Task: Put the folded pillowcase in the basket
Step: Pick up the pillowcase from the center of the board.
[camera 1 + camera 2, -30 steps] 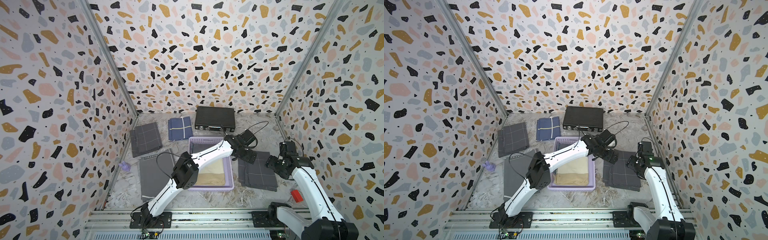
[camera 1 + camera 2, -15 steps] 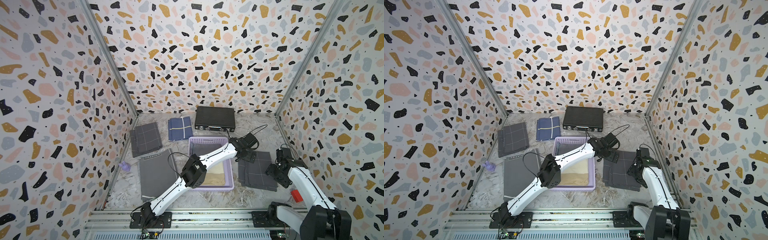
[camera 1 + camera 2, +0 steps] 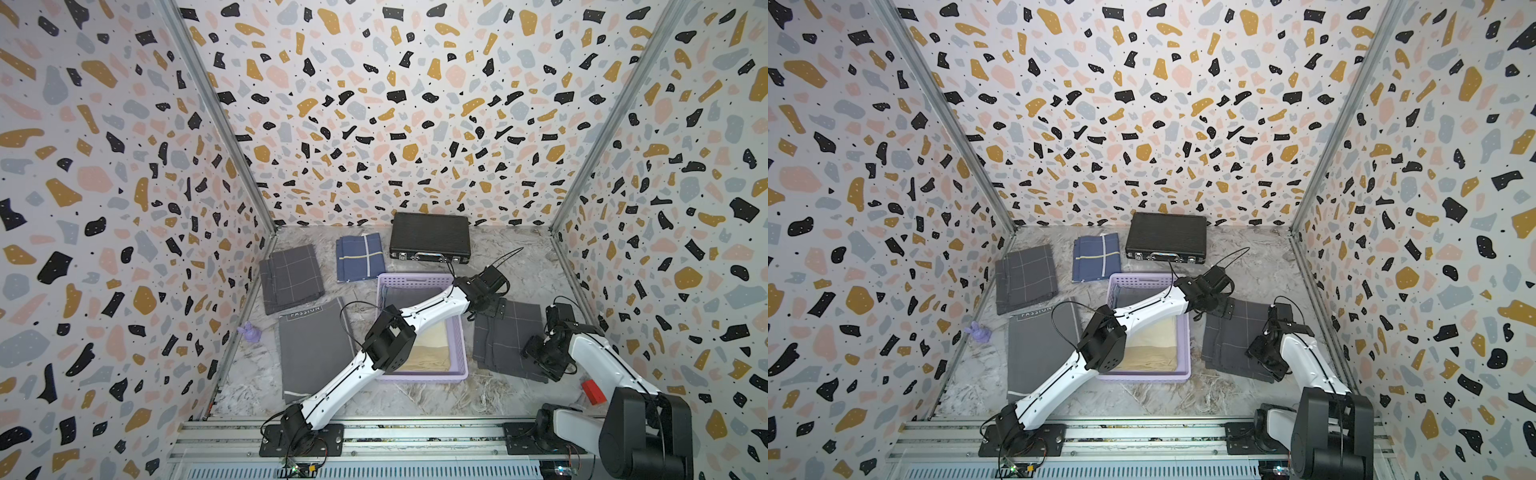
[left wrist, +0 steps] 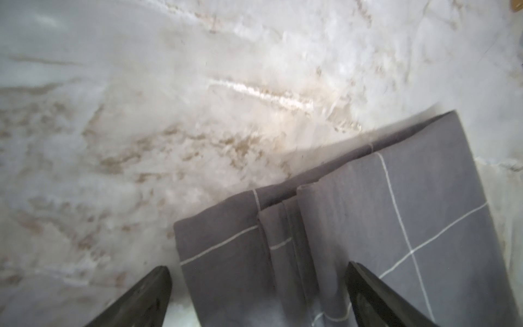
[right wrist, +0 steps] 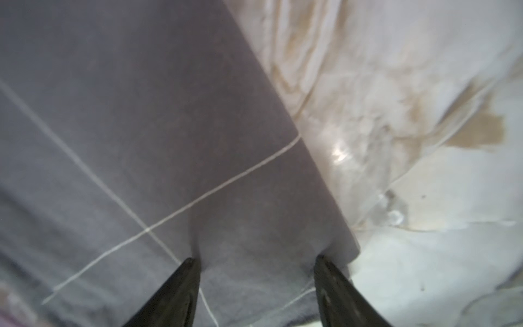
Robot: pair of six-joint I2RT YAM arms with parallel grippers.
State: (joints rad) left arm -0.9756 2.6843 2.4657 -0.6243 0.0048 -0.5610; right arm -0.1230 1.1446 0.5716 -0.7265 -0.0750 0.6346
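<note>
I will next grab the folded pillowcase with my left gripper by its layers on the basket side, opposite my right gripper. Then I will lay it folded in the basket.
The folded pillowcase (image 3: 509, 332), dark grey with thin white check lines, lies flat on the marble floor just right of the lavender basket (image 3: 419, 279); both top views show it (image 3: 1235, 334). My left gripper (image 3: 489, 308) reaches over the basket and hangs open over the pillowcase's far left corner; in the left wrist view that corner (image 4: 254, 254) sits between the wide-apart fingers (image 4: 161, 283). My right gripper (image 3: 540, 358) is down on the near right edge. Its fingertips (image 5: 191, 269) press into the cloth (image 5: 169, 127), still apart, with fabric bunching between them.
Beige cloth (image 3: 432, 345) and a grey piece lie in the basket. A black hard case (image 3: 430, 237) stands at the back. Blue cloth (image 3: 359, 257), grey checked cloth (image 3: 291, 276) and a long grey cloth (image 3: 313, 349) lie left. A red block (image 3: 593, 390) sits near the right arm.
My right gripper has come down and toward the front onto the pillowcase's near right edge, its jaws narrowing. The left arm has stretched a little further; its gripper stays open over the far corner.
</note>
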